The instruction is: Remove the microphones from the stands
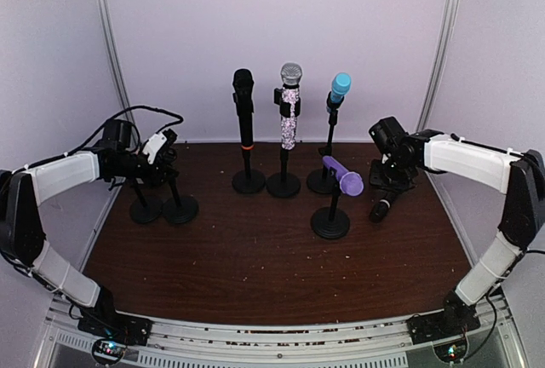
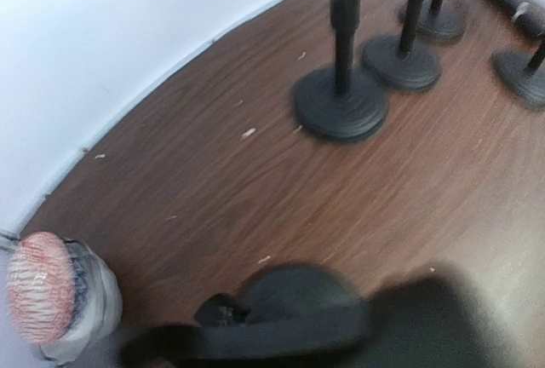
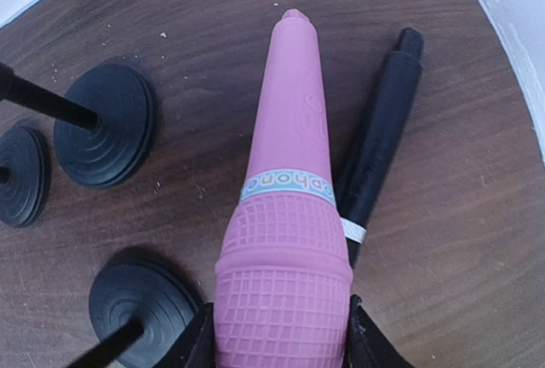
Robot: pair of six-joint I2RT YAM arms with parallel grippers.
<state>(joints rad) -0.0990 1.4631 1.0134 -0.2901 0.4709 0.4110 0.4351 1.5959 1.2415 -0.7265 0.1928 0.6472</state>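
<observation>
The pink microphone (image 3: 285, 215) is above the table and overlaps the black microphone's head end, so it would drop against that microphone if I opened now. My right gripper should keep holding it and first move about 6 cm down and about 6 cm outward, then let go.
Far left, my left gripper (image 1: 162, 153) is above two bare stands (image 1: 145, 210) (image 1: 180, 209), holding no microphone. In the blurred left wrist view the white microphone (image 2: 55, 300) with its red mesh head lies at the bottom left. Dark blurred shapes hide how the jaws stand. At the right, my right gripper (image 1: 393, 174) (image 3: 281, 334) is shut on the head of a pink microphone (image 3: 285, 215) held low over the table. A black microphone (image 3: 379, 146) (image 1: 381, 209) lies beside it.
Stands at the back carry a black microphone with an orange ring (image 1: 244, 95), a glittery one (image 1: 289, 112) and a blue one (image 1: 339, 87). A purple microphone (image 1: 343, 176) sits on a nearer stand (image 1: 330, 223). Round stand bases (image 3: 106, 125) lie left of the pink microphone.
</observation>
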